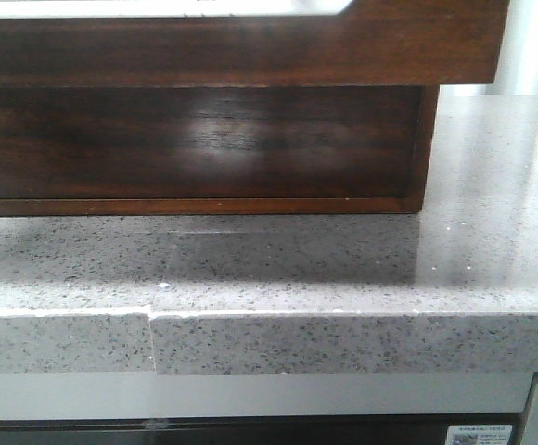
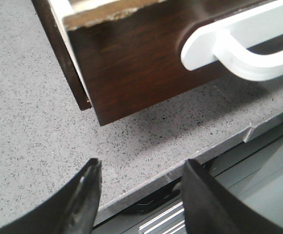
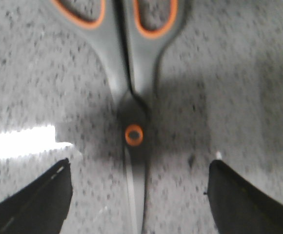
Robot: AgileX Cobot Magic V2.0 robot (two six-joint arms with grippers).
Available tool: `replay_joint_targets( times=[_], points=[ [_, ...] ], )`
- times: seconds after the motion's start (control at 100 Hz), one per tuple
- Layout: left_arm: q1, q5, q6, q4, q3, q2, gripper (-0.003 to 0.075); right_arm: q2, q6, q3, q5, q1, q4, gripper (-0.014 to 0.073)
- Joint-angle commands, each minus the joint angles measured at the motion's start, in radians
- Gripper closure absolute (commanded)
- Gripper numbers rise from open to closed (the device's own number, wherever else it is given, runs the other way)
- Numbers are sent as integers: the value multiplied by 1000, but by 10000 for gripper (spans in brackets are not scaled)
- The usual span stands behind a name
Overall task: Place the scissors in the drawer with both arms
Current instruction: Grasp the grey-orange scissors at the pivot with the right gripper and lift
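The fingers of the right gripper stop short of the scissors' grey handle stems above the orange pivot (image 3: 133, 135) in the right wrist view, so the gripper should move about 4 cm toward the scissors' handles and about 2 cm down before it closes on the stems.
The drawer (image 1: 250, 51) has a wide dark reddish-brown glossy front with a white rounded area (image 1: 158, 7) along its top. In the left wrist view its front corner (image 2: 131, 63) and white handle (image 2: 239, 44) show. My left gripper (image 2: 141, 168) is open and empty above the counter's front edge, a little short of that corner. The scissors (image 3: 134, 97), grey with orange-lined handle loops and an orange pivot, lie flat on the counter. My right gripper (image 3: 139, 170) is open, a finger on each side of the blades, not touching them. Neither gripper nor the scissors shows in the front view.
The grey speckled stone counter (image 1: 297, 269) carries the dark wooden cabinet body (image 1: 195, 148), set back under the drawer front. The counter's front edge (image 1: 269, 315) has a seam at the left. Below it are grey panels (image 2: 258, 180) and a metal grille.
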Motion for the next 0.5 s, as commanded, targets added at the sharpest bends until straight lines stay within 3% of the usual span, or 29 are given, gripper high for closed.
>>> replay_joint_targets(
  times=[0.0,0.25,0.49],
  points=[
    [-7,-74,-13,-32,-34,5,373,10,-30,-88,25,3,5,83],
    [-7,-75,-11,-32,-34,5,373,120,-57,-221,93,13,6,240],
    [-7,-75,-11,-32,-34,5,373,177,-68,-280,153,13,10,249]
  ],
)
